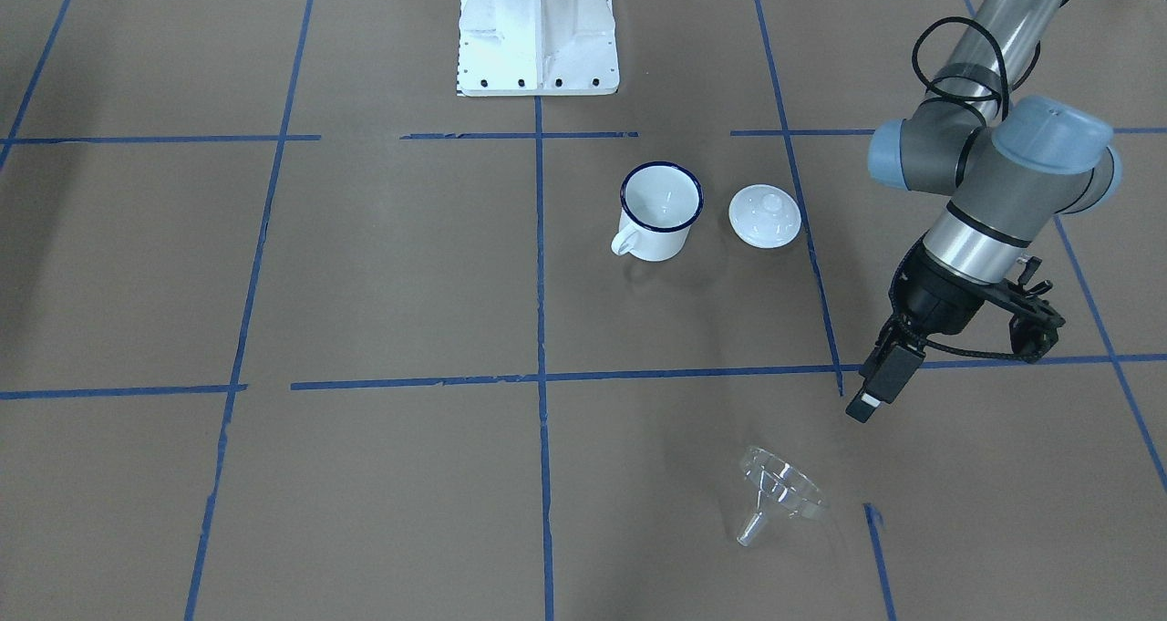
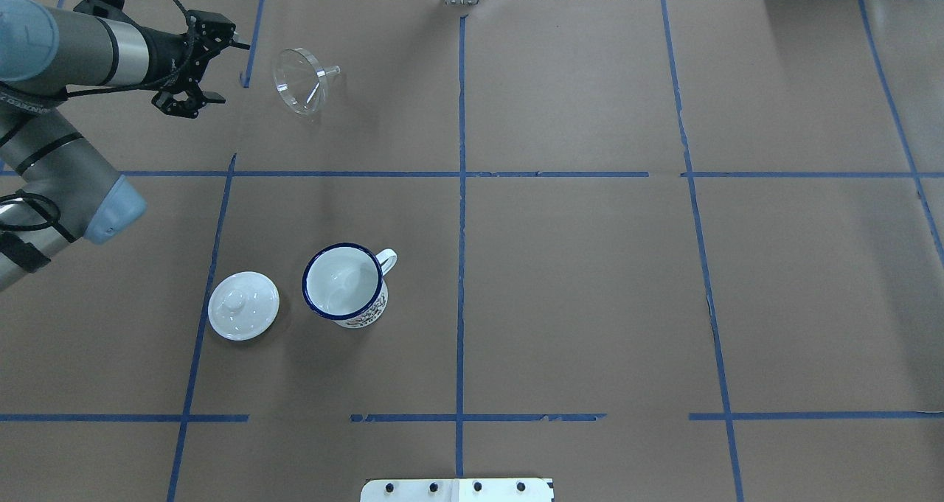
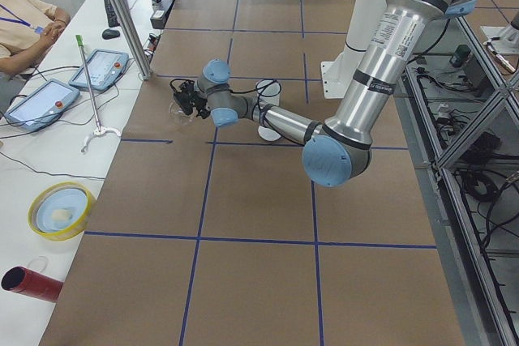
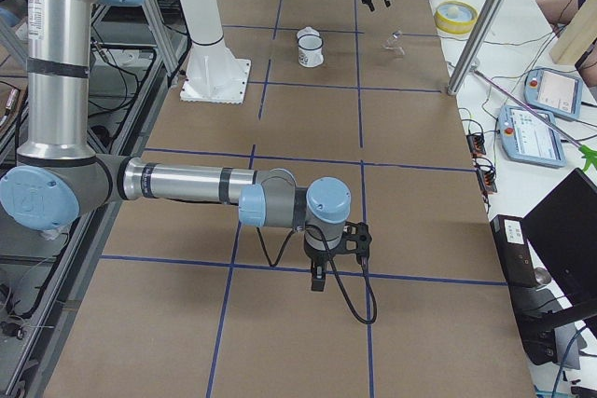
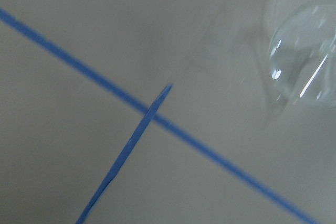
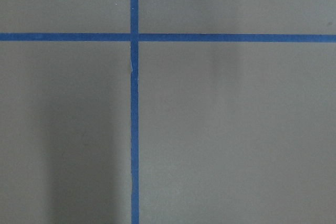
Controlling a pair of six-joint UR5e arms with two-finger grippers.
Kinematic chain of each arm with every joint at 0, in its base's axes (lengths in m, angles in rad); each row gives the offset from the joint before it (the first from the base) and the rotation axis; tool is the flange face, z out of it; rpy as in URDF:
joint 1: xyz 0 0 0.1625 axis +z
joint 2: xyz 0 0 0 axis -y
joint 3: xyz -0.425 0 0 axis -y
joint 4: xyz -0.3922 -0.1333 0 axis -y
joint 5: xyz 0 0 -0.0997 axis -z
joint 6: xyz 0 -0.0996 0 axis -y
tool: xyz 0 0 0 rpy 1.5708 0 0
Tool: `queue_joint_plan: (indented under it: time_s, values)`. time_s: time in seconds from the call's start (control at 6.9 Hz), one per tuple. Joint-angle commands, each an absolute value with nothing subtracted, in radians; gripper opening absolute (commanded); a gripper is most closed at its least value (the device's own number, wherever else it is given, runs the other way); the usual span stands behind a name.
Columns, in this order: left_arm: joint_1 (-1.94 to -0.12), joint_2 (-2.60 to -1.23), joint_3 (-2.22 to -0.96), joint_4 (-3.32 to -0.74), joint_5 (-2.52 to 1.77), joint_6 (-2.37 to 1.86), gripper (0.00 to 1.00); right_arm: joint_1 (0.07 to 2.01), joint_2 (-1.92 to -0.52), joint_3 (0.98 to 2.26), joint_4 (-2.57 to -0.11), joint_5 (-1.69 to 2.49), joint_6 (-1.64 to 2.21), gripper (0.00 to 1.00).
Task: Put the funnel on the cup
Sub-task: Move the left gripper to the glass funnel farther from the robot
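The funnel's cone [image 1: 772,496] is wide and sloping as it flares out, so the left gripper will next grab the funnel by the thin rim of its opening [image 1: 766,459].
The clear funnel [image 2: 301,80] lies on its side at the table's far left, its wide mouth turned toward my left gripper and its spout pointing away. It also shows in the front view [image 1: 779,493] and, blurred, in the left wrist view [image 5: 304,61]. The white cup [image 2: 345,284] with a blue rim stands upright and empty nearer the robot; it also shows in the front view [image 1: 661,209]. My left gripper [image 2: 221,71] is open and empty, a short way left of the funnel and above the table [image 1: 871,393]. My right gripper [image 4: 317,281] hovers above the table, far from both; I cannot tell if it is open.
A white domed lid with a knob [image 2: 243,305] lies just left of the cup, also in the front view [image 1: 764,216]. The robot's white base [image 1: 538,33] stands behind the cup. Blue tape lines cross the brown table. Operators' tablets lie beyond the far edge [image 4: 546,90].
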State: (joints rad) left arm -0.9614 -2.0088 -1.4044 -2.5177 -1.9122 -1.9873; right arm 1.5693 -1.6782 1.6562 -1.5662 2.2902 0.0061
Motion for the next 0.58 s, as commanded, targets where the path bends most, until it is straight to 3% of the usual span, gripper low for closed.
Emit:
queue_joint_plan:
  time_s: [0.0, 0.29, 0.43]
  values:
    - [-0.963, -2.043, -1.327, -2.589, -1.907, -2.0, 0.99, 1.569, -1.678, 1.657, -1.566, 2.29, 0.006, 1.0]
    - [-0.963, -2.167, -1.17, -2.634, -1.902, -2.032, 0.98, 1.569, -1.678, 1.657, -1.566, 2.29, 0.006, 1.0]
    - [-0.96, -2.18, -1.149, -2.635, -1.87, -2.046, 0.98, 1.569, -1.678, 1.657, -1.566, 2.29, 0.006, 1.0]
